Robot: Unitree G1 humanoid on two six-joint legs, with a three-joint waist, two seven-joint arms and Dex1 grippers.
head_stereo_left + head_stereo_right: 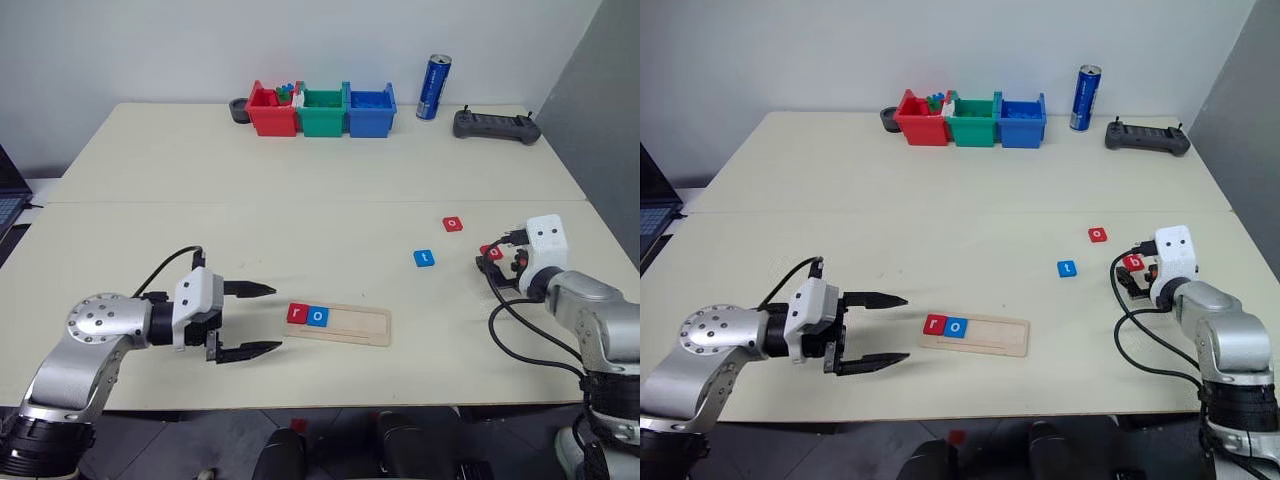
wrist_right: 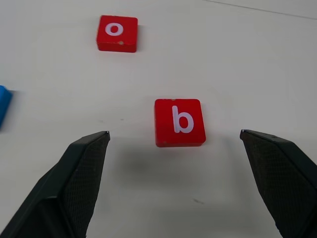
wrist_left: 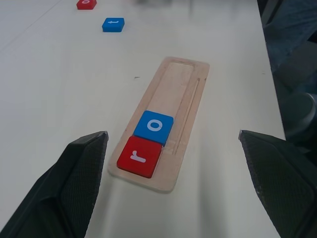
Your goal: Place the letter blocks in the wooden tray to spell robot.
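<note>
I should next grab the red b block's sides with my right gripper, to add robot's next letter to the tray (image 1: 340, 324).
The wooden tray (image 1: 340, 324) lies near the table's front edge, holding a red "r" block (image 1: 297, 313) and a blue "o" block (image 1: 318, 317) at its left end. My left gripper (image 1: 258, 320) hovers open just left of the tray, fingers pointing at it. To the right lie a blue "t" block (image 1: 424, 258), a red "o" block (image 1: 453, 224) and a red "b" block (image 2: 179, 122). My right gripper (image 2: 173, 163) is open just short of the "b" block, one finger on each side of it, touching nothing.
At the back stand red (image 1: 270, 110), green (image 1: 323, 110) and blue (image 1: 369, 110) plastic bins, a blue can (image 1: 433, 87) and a black controller (image 1: 496, 125). A dark round object (image 1: 238, 110) sits left of the bins. A laptop edge (image 1: 8, 195) shows at far left.
</note>
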